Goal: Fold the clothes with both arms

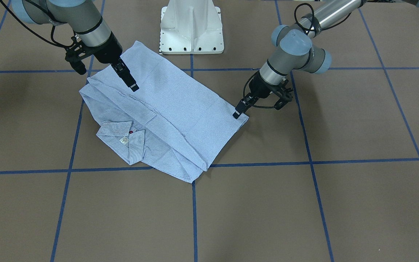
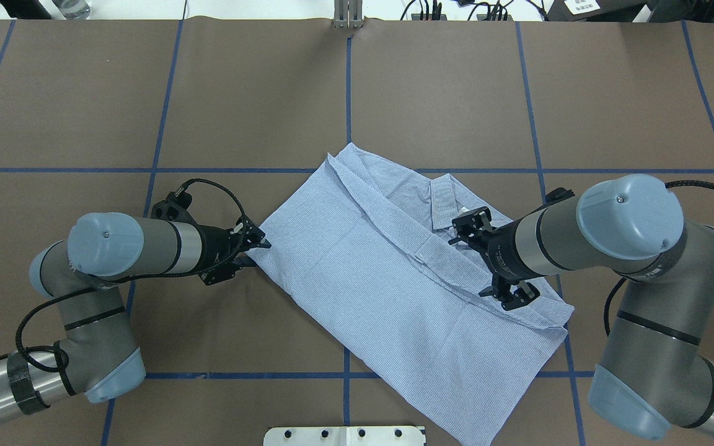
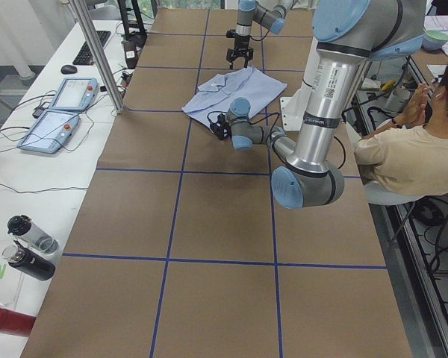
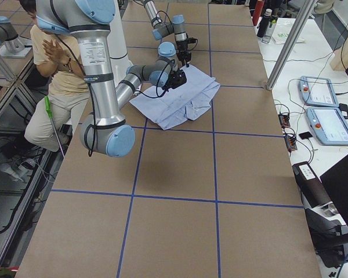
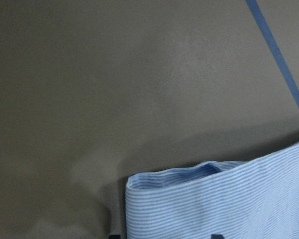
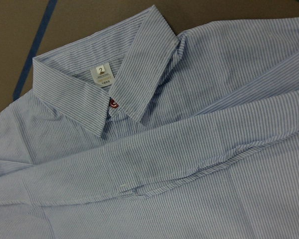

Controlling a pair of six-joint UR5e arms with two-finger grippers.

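Note:
I will turn the shirt [image 1: 180,105] for folding, so next I will grab it with my left gripper by the folded corner of its smooth panel [image 1: 244,117].
The light blue striped shirt [image 1: 180,105] lies folded into a slanted rectangle on the brown table, also in the overhead view [image 2: 382,272]. Its collar [image 1: 120,133] with white label [image 6: 101,74] and a dark red button [image 6: 113,102] faces up. My left gripper [image 1: 237,114] sits low at the shirt's corner [image 5: 214,204]. Its fingertips [image 5: 115,236] stand apart with the folded edge between them. My right gripper [image 1: 134,87] hovers over the shirt near the collar, and it looks open and empty. In the overhead view its fingers are visible next to the collar [image 2: 499,260].
The white pedestal base [image 1: 191,29] stands just behind the shirt. Blue tape lines [image 1: 194,211] cross the table. A seated operator [image 3: 403,149] is beside the robot. Control tablets [image 3: 60,112] and bottles [image 3: 30,246] lie on the side bench.

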